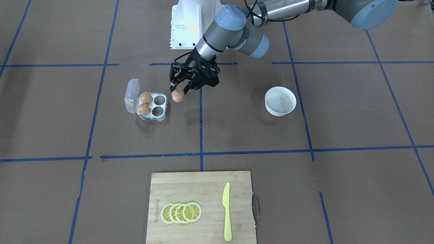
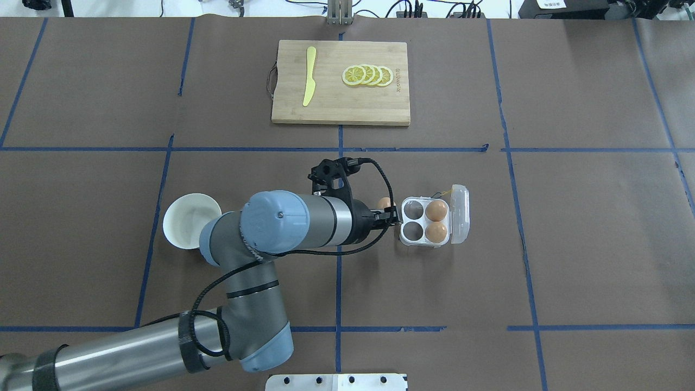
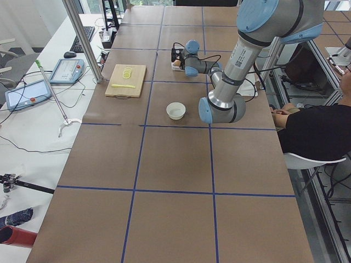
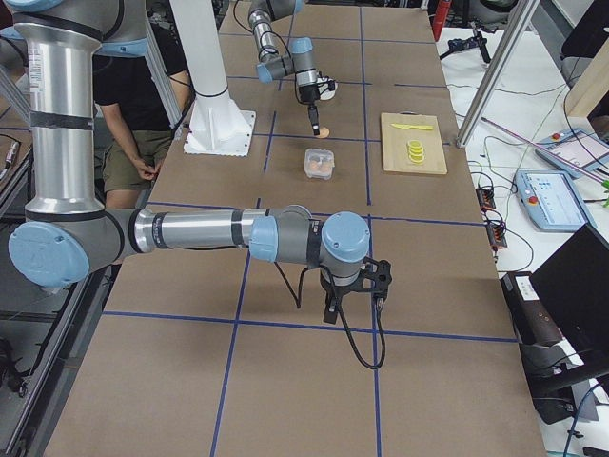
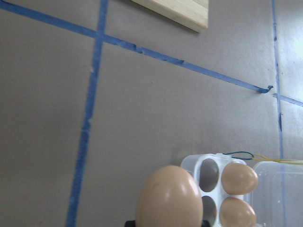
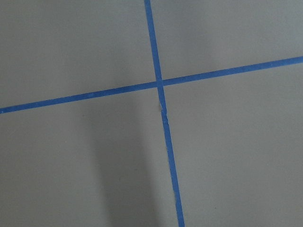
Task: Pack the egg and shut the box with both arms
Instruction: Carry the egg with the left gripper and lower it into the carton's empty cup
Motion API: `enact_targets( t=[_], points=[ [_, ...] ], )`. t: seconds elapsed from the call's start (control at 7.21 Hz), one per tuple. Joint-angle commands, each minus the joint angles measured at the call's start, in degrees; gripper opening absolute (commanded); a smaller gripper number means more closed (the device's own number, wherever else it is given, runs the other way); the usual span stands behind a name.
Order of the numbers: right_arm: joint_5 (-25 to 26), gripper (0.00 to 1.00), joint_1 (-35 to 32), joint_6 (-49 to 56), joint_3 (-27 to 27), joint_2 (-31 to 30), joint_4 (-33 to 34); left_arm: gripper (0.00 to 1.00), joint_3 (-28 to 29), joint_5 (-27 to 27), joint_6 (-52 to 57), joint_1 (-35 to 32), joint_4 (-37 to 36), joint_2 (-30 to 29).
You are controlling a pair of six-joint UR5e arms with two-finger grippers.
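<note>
The egg's lower end (image 1: 177, 100) hangs over the table beside the box, so my left gripper should next move the egg about 5 cm across, over the box's front cup, before releasing it.
My left gripper (image 1: 178, 92) is shut on an orange-brown egg (image 1: 177, 95) and holds it above the table, just beside the open clear box (image 1: 163, 116). The egg fills the bottom of the left wrist view (image 5: 169, 198). The box (image 2: 405, 239) holds two more eggs (image 2: 436, 210) (image 2: 436, 232) in the wells next to its lid (image 2: 460, 214); the two wells nearer my gripper are empty. My right gripper (image 4: 354, 288) shows only in the exterior right view, high over bare table far from the box; I cannot tell whether it is open or shut.
A white bowl (image 1: 280, 101) stands on the other side of my left arm from the box. A bamboo cutting board (image 1: 200, 189) at the far table edge carries lemon slices (image 1: 181, 212) and a yellow knife (image 1: 226, 210). Blue tape lines cross the brown tabletop.
</note>
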State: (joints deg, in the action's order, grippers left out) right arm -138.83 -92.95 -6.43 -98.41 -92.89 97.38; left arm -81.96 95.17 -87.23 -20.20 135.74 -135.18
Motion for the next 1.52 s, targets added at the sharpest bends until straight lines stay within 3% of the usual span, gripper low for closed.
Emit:
enact_targets(
  t=[0.0,0.28,0.42,0.55,0.69,0.97,1.25,1.39],
  points=[
    [-0.12,1.00,0.05,-0.16,-0.20,0.26,0.00,0.00,8.19,-1.48,-0.04,1.22,2.51,-7.61],
    [-0.12,1.00,0.05,-0.16,-0.11,0.26,0.09,0.00,9.71,-3.58,-0.04,1.13,2.94,-7.64],
    [-0.21,1.00,0.05,-0.16,-0.11,0.26,0.09,0.16,9.72,-3.50,-0.13,0.95,2.95,-7.46],
    [-0.38,1.00,0.05,-0.16,-0.11,0.26,0.09,0.94,9.72,-3.50,-0.30,0.86,2.86,-7.29],
    [-0.39,1.00,0.05,-0.16,-0.20,0.26,0.09,1.00,9.19,-3.33,-0.31,0.43,2.60,-7.29],
    [-1.52,1.00,0.22,-0.34,-1.25,0.26,0.00,1.00,5.44,-1.23,-0.04,-0.62,1.90,-4.41],
    [-1.35,1.00,6.43,-7.23,-5.27,0.26,-2.09,1.00,-2.81,8.06,0.39,-5.35,-5.70,-0.36],
    [-1.35,1.00,10.64,-15.11,-5.73,0.26,-8.89,1.00,-6.85,10.54,2.40,-7.46,-10.02,1.66]
  ],
)
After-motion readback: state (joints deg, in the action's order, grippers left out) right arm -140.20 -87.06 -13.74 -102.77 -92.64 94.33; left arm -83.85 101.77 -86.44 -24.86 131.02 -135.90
